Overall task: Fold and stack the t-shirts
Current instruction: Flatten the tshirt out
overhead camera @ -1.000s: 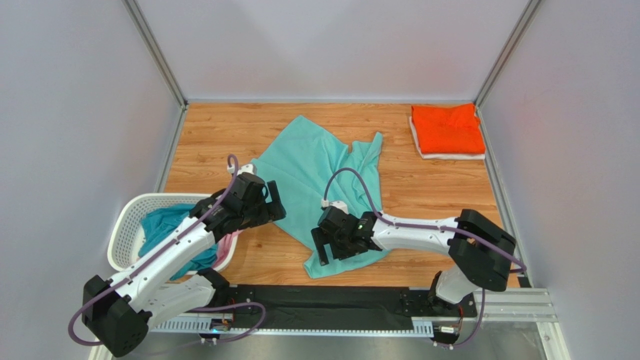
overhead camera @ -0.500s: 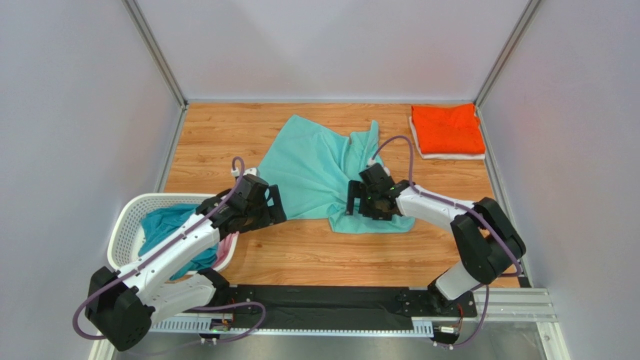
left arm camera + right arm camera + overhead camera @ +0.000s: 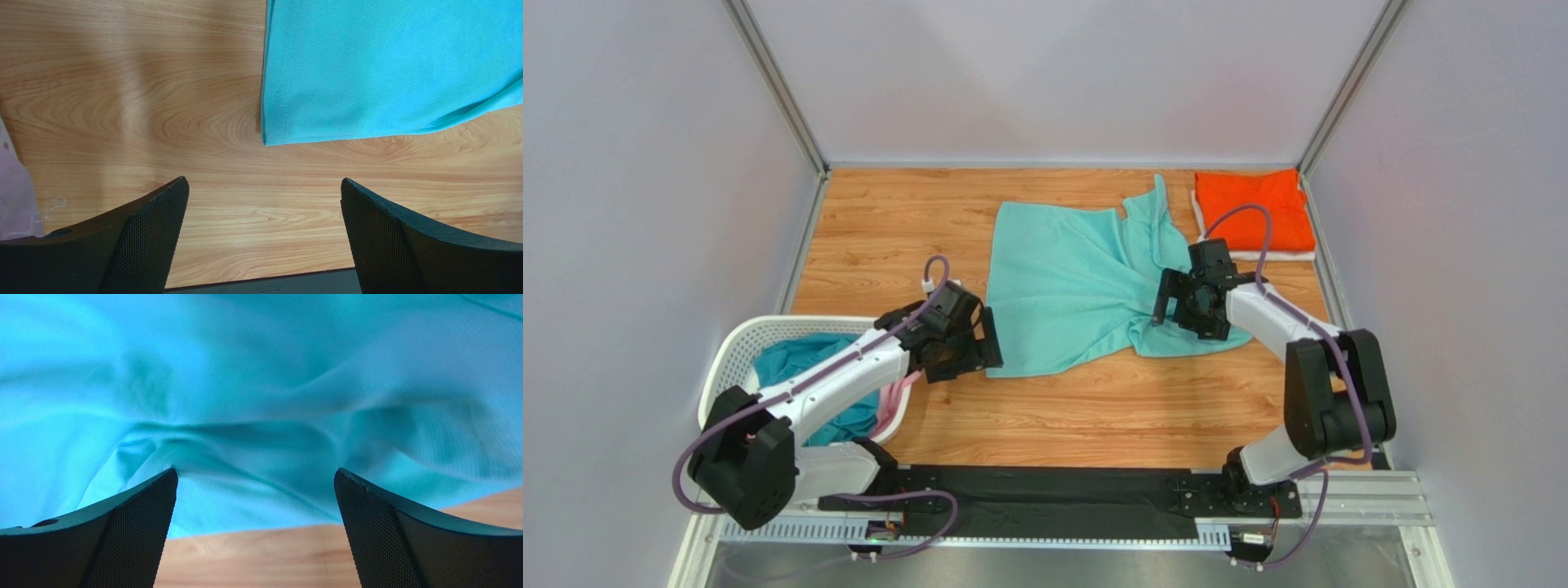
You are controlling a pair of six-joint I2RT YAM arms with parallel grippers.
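Observation:
The left gripper should next grab the t-shirt by its near corner (image 3: 992, 373). Then it can stretch the near edge of the mint-teal t-shirt (image 3: 1075, 284) for folding.
A mint-teal t-shirt (image 3: 1075, 284) lies spread flat in the middle of the wooden table. My left gripper (image 3: 986, 348) is open and empty, just off the shirt's near-left corner; in the left wrist view (image 3: 264, 205) that corner (image 3: 368, 73) lies ahead of the fingers. My right gripper (image 3: 1171, 306) is open on the shirt's near-right edge; the right wrist view (image 3: 255, 499) shows wrinkled teal cloth (image 3: 258, 386) under the fingertips, nothing gripped between them. A folded orange shirt (image 3: 1253, 208) lies on a folded white shirt (image 3: 1259, 255) at the back right.
A white laundry basket (image 3: 732, 361) stands at the near left, holding a darker teal-blue shirt (image 3: 799, 368) and a pink one (image 3: 891, 404). Grey walls enclose the table on three sides. The black arm-mount rail (image 3: 1051, 496) runs along the near edge.
My right gripper has swept from the near centre to the right, pulling the mint-teal shirt along. My left gripper has shifted slightly right, toward the shirt's corner.

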